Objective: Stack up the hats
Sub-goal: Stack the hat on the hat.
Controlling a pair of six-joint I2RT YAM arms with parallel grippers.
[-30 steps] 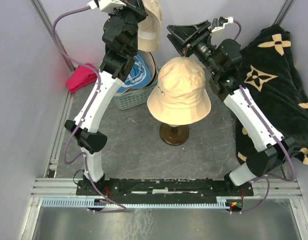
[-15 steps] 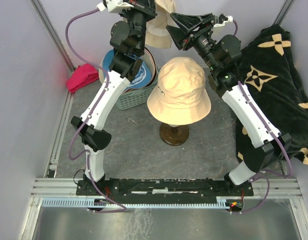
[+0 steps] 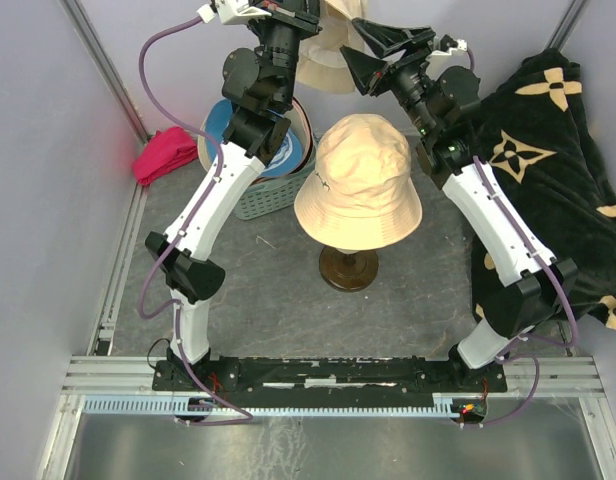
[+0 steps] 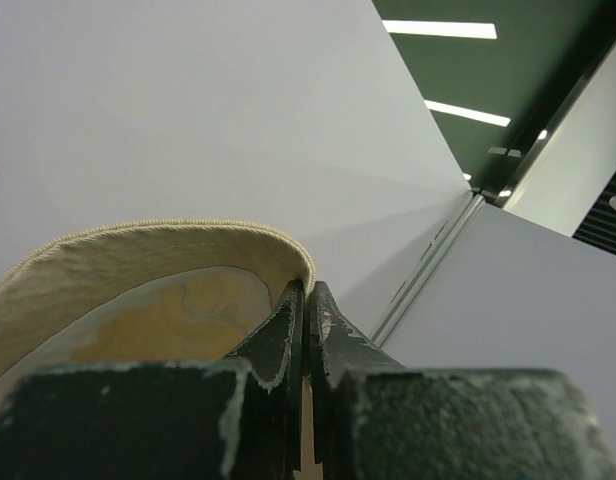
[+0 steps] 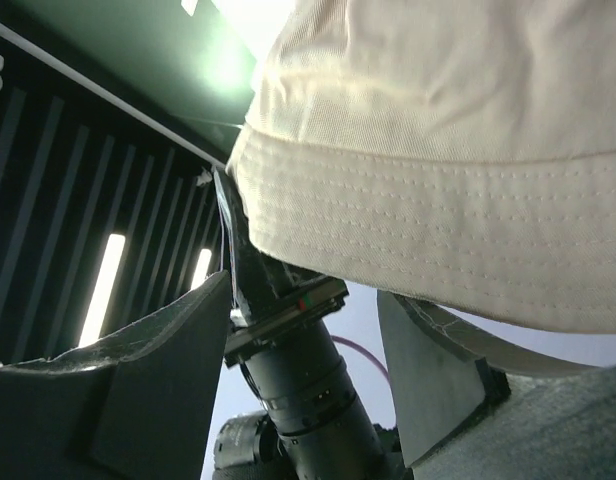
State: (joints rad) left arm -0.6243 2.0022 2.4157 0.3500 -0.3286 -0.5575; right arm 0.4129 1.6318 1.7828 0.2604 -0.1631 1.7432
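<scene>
My right gripper is to hold the cream hat's brim [image 3: 348, 37] next, opposite my left gripper. This keeps the cream hat's opening free, so the hat can be stacked over the tan hat [image 3: 358, 180].
A cream hat [image 3: 328, 62] hangs high at the back, and my left gripper [image 3: 313, 14] is shut on its brim. The left wrist view shows the jaws [image 4: 308, 292] pinching the stitched brim edge of the cream hat [image 4: 138, 265]. My right gripper [image 3: 361, 52] is open just right of that hat, and nothing lies between its fingers. In the right wrist view the cream hat [image 5: 448, 150] hangs above the open right gripper [image 5: 303, 340]. A tan hat [image 3: 358, 180] sits on a wooden stand [image 3: 348, 268]. A blue hat [image 3: 273, 150] lies in the basket.
A green basket [image 3: 250, 198] stands at the back left, below the left arm. A magenta cloth [image 3: 163, 155] lies by the left wall. A big black cloth with beige flower marks [image 3: 558, 160] is draped on the right. The left arm's wrist [image 5: 298, 400] shows between the right fingers.
The left arm has swung the cream hat rightward and higher. The right gripper has risen toward the hat and opened a little wider.
</scene>
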